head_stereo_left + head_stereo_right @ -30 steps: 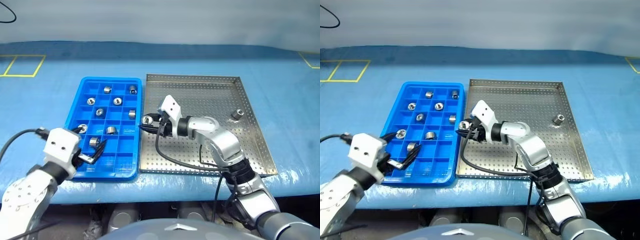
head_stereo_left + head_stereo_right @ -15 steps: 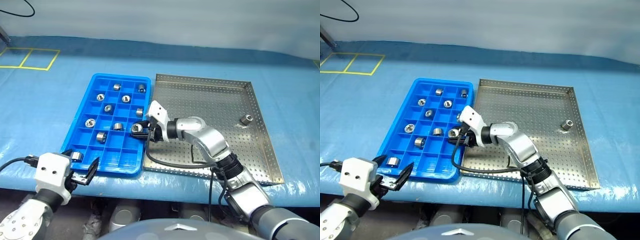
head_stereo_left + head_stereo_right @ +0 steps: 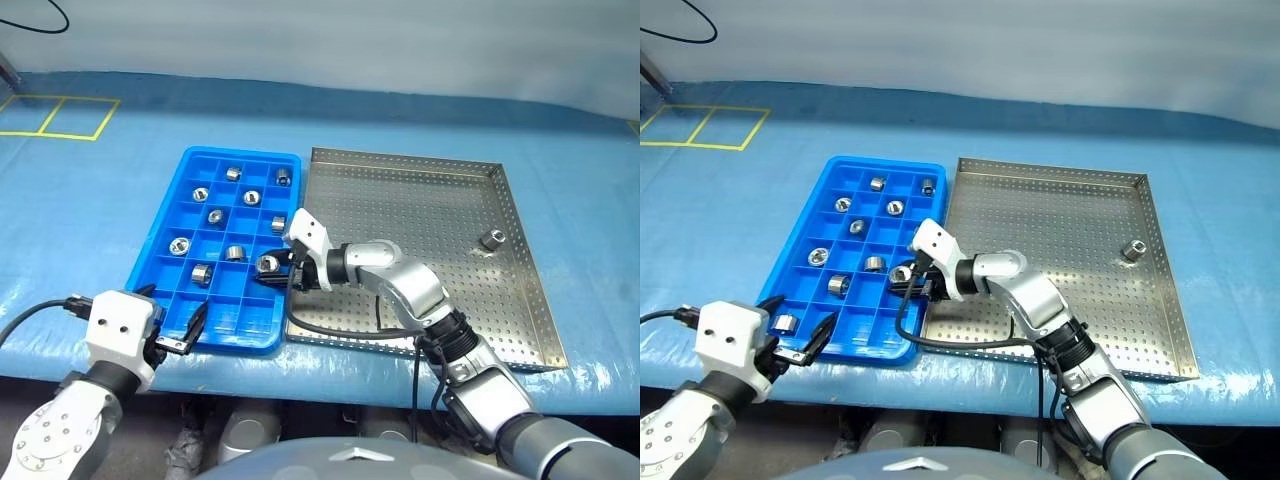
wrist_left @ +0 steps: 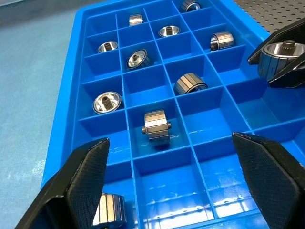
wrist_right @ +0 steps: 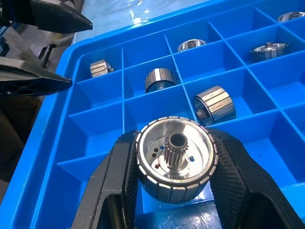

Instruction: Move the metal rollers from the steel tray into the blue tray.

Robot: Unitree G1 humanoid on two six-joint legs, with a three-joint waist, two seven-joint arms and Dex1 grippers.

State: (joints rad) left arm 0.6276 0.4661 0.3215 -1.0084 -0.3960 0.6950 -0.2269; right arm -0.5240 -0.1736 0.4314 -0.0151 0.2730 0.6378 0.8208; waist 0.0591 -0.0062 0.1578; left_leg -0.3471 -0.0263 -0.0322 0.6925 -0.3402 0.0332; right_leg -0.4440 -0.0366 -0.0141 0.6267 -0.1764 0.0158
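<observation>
In the right wrist view the metal roller hangs over its section and would stay in the blue tray, so it is time for my right gripper to open.
My right gripper is shut on a shiny metal roller and holds it just above an empty compartment in the right-hand column of the blue tray. Several rollers lie in other compartments of that tray. One roller stands alone near the right side of the steel tray. My left gripper hangs open and empty at the blue tray's near left corner, its fingers spread wide over the front row.
Both trays lie side by side on a blue table covering, the blue tray to the left. Yellow floor-style markings sit at the far left. My right arm and its black cable stretch across the steel tray's near left part.
My right gripper has carried the roller leftward from the steel tray's left edge to above the blue tray. The camera view shifted. The left gripper stays open near the tray's front corner.
</observation>
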